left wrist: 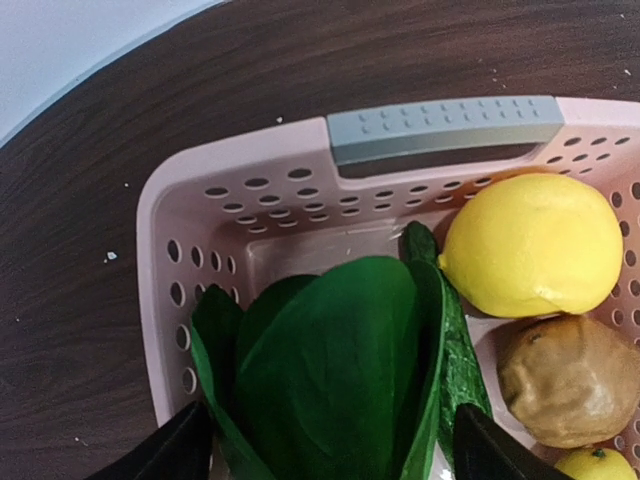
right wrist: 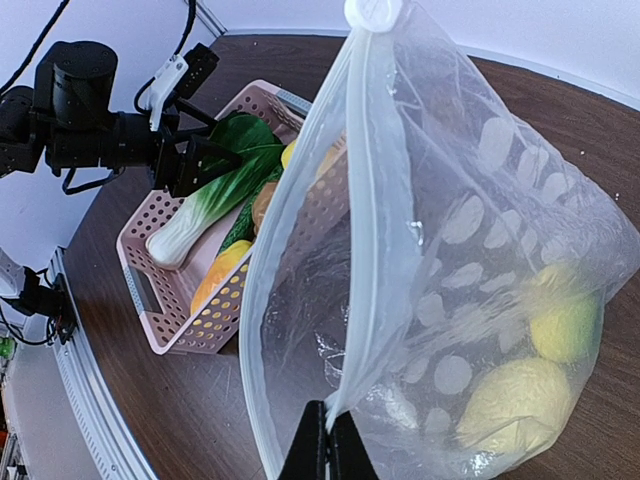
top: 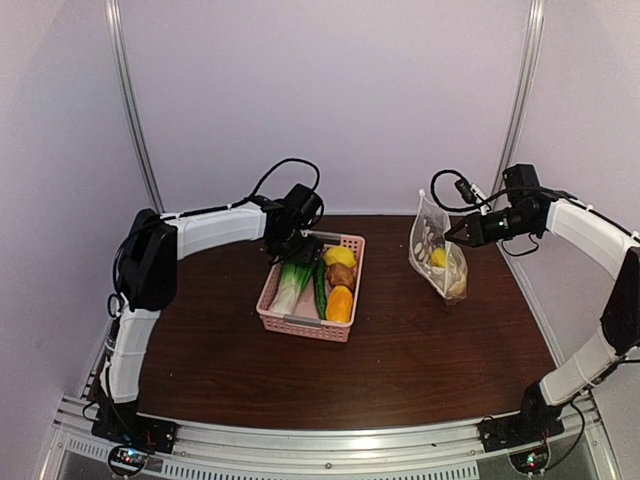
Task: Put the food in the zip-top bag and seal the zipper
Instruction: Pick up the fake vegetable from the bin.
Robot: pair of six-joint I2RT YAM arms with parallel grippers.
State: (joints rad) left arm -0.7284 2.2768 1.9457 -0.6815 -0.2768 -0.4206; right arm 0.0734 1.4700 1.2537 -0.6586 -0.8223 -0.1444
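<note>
The white stem end of the green leafy vegetable (top: 292,285) stays free to go into the zip-top bag first, so my left gripper should grab the vegetable by its leaves next.
The pink basket (top: 300,325) holds a green leafy vegetable (top: 292,285), a cucumber (top: 320,290), a lemon (top: 340,256), a brown round piece (top: 341,274) and an orange piece (top: 340,303). My left gripper (left wrist: 325,455) is open, its fingers on either side of the vegetable's leaves (left wrist: 330,370), beside the lemon (left wrist: 530,245). My right gripper (right wrist: 328,440) is shut on the zipper (right wrist: 365,200) of the dotted zip-top bag (right wrist: 470,180) and holds it up with its mouth open. Two yellow pieces (right wrist: 565,325) lie inside the bag.
The basket's grey handle (left wrist: 445,125) is at its far end. The bag (top: 438,258) hangs right of the basket over the dark wooden table (top: 400,360). White walls close in the back and sides. From the right wrist, the left gripper (right wrist: 190,160) shows above the basket (right wrist: 160,300).
</note>
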